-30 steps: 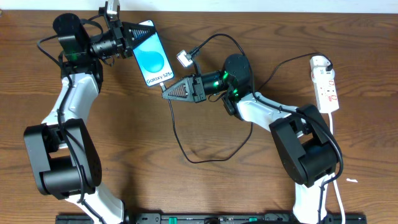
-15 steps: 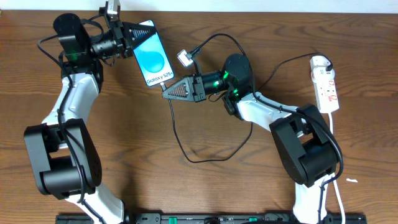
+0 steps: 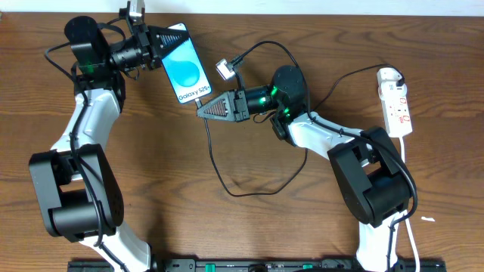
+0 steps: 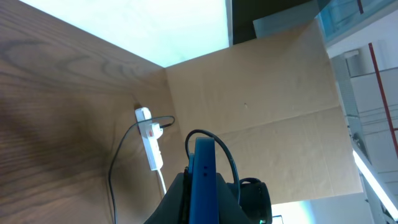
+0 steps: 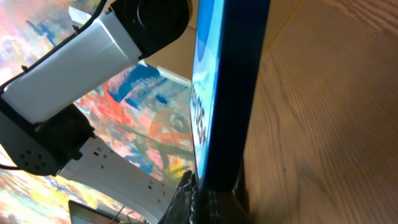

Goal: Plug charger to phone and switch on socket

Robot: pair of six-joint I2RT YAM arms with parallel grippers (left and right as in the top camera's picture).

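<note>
The plug in my right gripper's fingers sits straight in the phone's lower edge (image 3: 196, 98) (image 5: 217, 185) and would remain there if I opened, so now it is time to open.
The phone (image 3: 185, 68) with its blue screen is held tilted in the air above the back left of the wooden table. My left gripper (image 3: 160, 41) is shut on its upper end; in the left wrist view the phone (image 4: 204, 174) stands edge-on between the jaws (image 4: 204, 208). My right gripper (image 3: 201, 110) is at the phone's lower end, shut on the charger's plug; the tip itself is hidden. The thin black charger (image 3: 213, 162) cable loops down across the table. In the right wrist view the phone (image 5: 230, 93) rises from the jaws (image 5: 214, 199). The white socket (image 3: 397, 102) lies far right and also shows in the left wrist view (image 4: 149, 146).
The right gripper's own wrist camera (image 3: 224, 70), on its thicker black cable, is just right of the phone. The socket's white lead (image 3: 406, 174) runs down the right side. A cardboard wall (image 4: 261, 93) stands beyond the table.
My right gripper has edged slightly up toward the phone's lower end. The left gripper and the phone have not moved.
</note>
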